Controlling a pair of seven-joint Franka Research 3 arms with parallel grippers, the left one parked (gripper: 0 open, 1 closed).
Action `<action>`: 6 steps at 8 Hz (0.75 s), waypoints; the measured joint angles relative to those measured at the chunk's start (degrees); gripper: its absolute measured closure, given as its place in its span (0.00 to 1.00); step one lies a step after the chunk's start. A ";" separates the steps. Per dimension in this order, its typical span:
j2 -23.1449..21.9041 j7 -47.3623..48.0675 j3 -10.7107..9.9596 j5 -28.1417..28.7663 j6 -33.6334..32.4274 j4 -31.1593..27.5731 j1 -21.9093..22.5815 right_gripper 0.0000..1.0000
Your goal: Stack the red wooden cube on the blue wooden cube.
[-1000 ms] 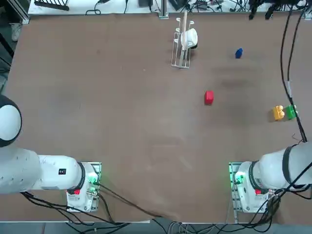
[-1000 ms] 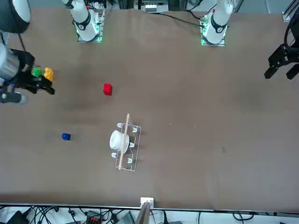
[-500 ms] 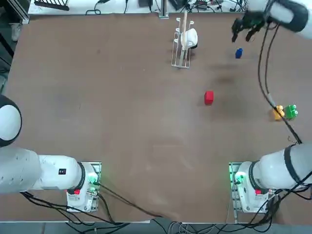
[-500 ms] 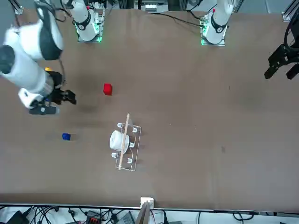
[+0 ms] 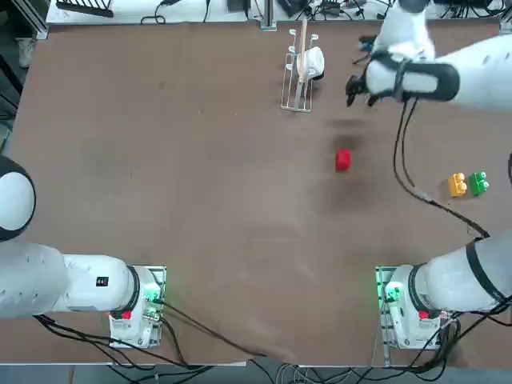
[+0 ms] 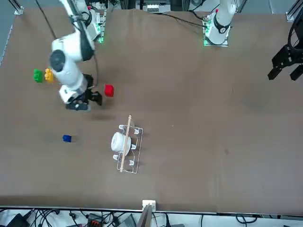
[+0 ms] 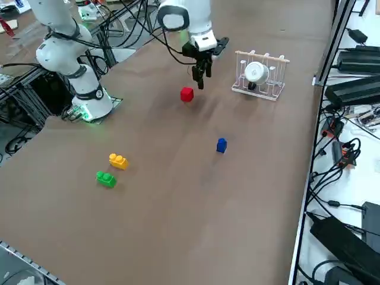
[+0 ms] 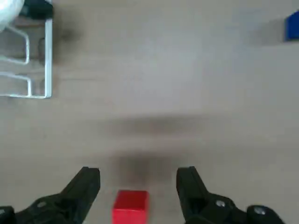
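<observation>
I should next grab the red wooden cube by its opposite sides with my right gripper. Then it can go on top of the blue wooden cube.
The red wooden cube rests on the brown table, right of centre in the top view. My right gripper hangs open above the table, close beside the cube and a little beyond it, holding nothing. In the right wrist view the red cube shows between the two spread fingers, down on the table. The blue wooden cube sits apart, farther from the bases and nearer the right edge; in the top view my arm hides it.
A white wire rack holding a white cup stands at the far side, left of my gripper in the top view. A yellow studded block and a green one lie near the right edge.
My right arm has swung in from the table's right edge, past the blue cube, to a spot beside the red cube. Its fingers stayed open. No cube moved.
</observation>
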 joint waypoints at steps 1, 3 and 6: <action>0.39 2.62 0.82 0.00 2.48 -2.01 1.01 0.00; 1.21 5.55 1.57 0.00 4.50 -3.64 2.43 0.00; 1.58 6.69 1.55 0.00 11.97 -10.30 2.38 0.00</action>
